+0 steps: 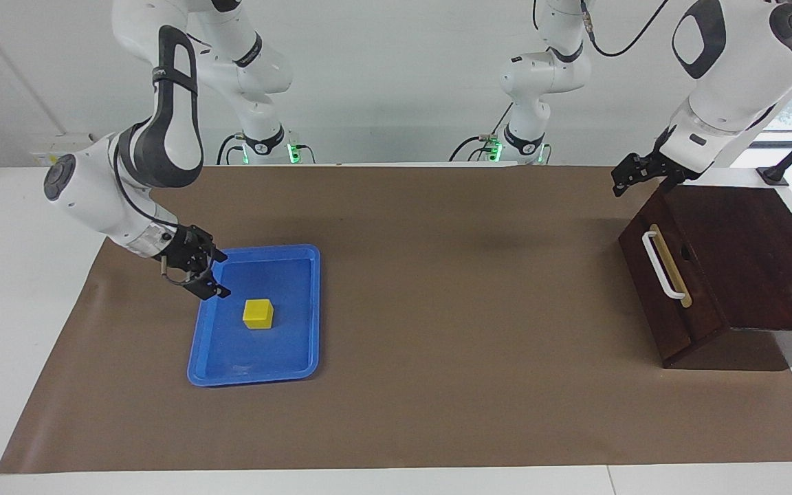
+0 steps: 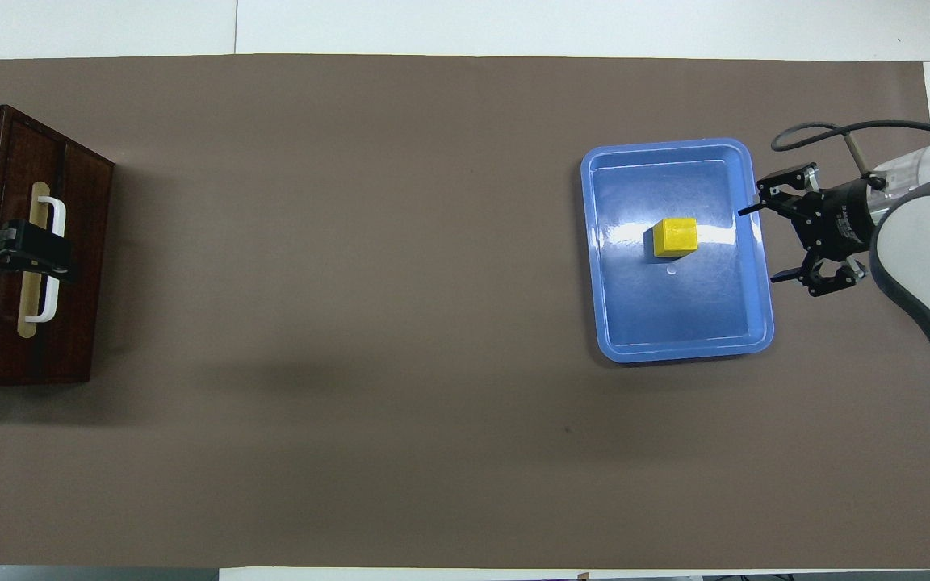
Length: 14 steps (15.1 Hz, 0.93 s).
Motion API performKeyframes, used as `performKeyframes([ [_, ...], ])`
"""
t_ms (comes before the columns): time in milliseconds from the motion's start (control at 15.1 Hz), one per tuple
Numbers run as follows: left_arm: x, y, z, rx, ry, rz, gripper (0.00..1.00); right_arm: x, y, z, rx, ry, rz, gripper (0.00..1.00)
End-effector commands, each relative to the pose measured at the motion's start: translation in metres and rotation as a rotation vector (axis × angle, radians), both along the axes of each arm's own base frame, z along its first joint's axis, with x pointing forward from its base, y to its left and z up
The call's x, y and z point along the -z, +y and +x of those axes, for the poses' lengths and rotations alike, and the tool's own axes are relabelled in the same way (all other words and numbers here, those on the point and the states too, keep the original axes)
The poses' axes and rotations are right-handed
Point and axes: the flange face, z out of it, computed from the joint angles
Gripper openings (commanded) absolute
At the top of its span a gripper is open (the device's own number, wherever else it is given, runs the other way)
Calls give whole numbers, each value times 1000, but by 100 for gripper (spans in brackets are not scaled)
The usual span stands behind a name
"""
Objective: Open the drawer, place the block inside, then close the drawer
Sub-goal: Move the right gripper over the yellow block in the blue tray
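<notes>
The drawer front is shut against its box. My left gripper should next grab its white bar handle (image 2: 56,214), which sticks out with finger room, to open the drawer.
The block (image 1: 258,313) (image 2: 675,236), a small yellow cube, sits in the middle of a flat blue tray (image 1: 279,347) (image 2: 691,315). My right gripper (image 1: 219,276) (image 2: 760,244) is open, low over the tray's rim on the right arm's side. It points at the block and does not touch it. The drawer (image 1: 671,289) (image 2: 85,242) is closed in its dark wooden box at the left arm's end, with its white bar handle (image 1: 661,265) (image 2: 56,214) facing the tray. My left gripper (image 1: 633,175) (image 2: 29,254) waits open above the box, over the handle.
A brown mat (image 1: 437,309) (image 2: 352,323) covers the table between the tray and the drawer box. White tabletop (image 1: 18,275) borders the mat at the right arm's end.
</notes>
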Motion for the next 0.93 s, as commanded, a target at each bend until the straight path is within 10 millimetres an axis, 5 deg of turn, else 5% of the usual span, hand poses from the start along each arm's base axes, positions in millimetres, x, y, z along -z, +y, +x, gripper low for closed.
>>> performKeyframes([
  [0, 0, 2, -4, 6, -12, -3, 100, 22, -7, 16, 37, 48, 51, 100],
  [398, 0, 1, -4, 10, -12, -4, 100, 53, -20, 28, 66, 136, 137, 100],
  [465, 0, 1, -4, 7, -12, -3, 100, 49, -39, 29, 104, 121, 155, 100],
  [598, 0, 1, -4, 7, -14, -3, 100, 43, -33, 36, 112, 107, 188, 100],
  [863, 0, 1, -4, 9, -12, -4, 100, 65, -10, 32, 110, 98, 166, 100],
])
